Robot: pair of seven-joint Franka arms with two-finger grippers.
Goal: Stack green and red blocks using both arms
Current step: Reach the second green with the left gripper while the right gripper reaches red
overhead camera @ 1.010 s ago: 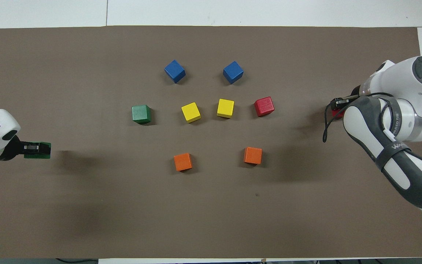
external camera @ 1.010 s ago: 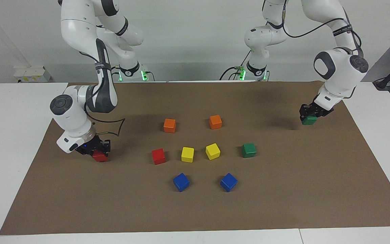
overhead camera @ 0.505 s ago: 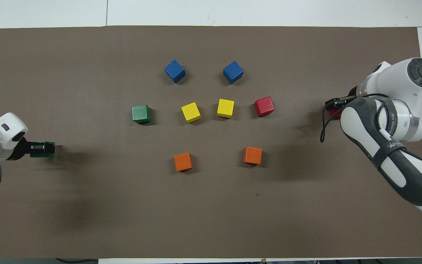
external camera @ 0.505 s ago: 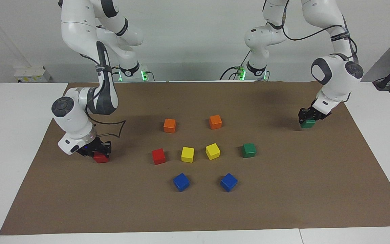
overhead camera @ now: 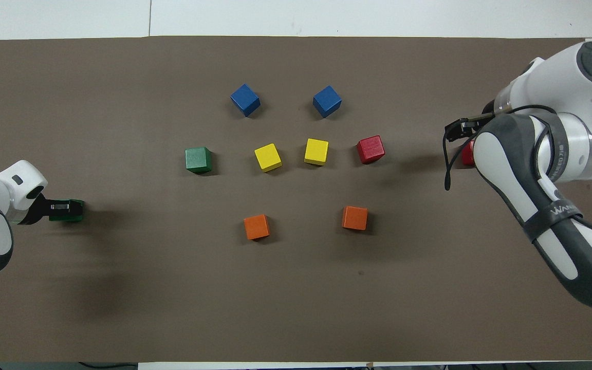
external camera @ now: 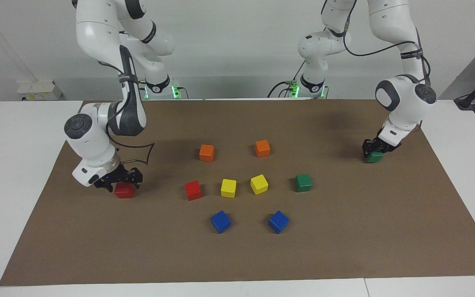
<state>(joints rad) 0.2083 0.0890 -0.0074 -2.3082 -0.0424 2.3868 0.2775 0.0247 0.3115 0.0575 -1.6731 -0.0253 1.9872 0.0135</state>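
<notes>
The green block (overhead camera: 67,218) in the robot's left gripper has its base on the brown mat and would stay standing, so the left gripper should open now.
My right gripper (external camera: 123,182) is low over the mat at the right arm's end. Its fingers stand open above a red block (external camera: 124,190) that rests on the mat; in the overhead view the arm hides most of this block (overhead camera: 466,154). My left gripper (external camera: 375,148) is at the left arm's end, shut on a green block (external camera: 373,157) held at or just above the mat, and both show in the overhead view, the gripper (overhead camera: 62,207) and the block (overhead camera: 73,216). A second red block (external camera: 193,190) and a second green block (external camera: 303,182) sit in the middle row.
Two yellow cubes (external camera: 228,187) (external camera: 259,184) lie between the middle red and green blocks. Two orange cubes (external camera: 206,152) (external camera: 262,148) lie nearer to the robots, and two blue cubes (external camera: 220,221) (external camera: 278,221) lie farther. A brown mat (external camera: 344,247) covers the white table.
The left gripper has lowered the green block toward the mat. The right gripper's fingers have spread off the red block, which stays on the mat.
</notes>
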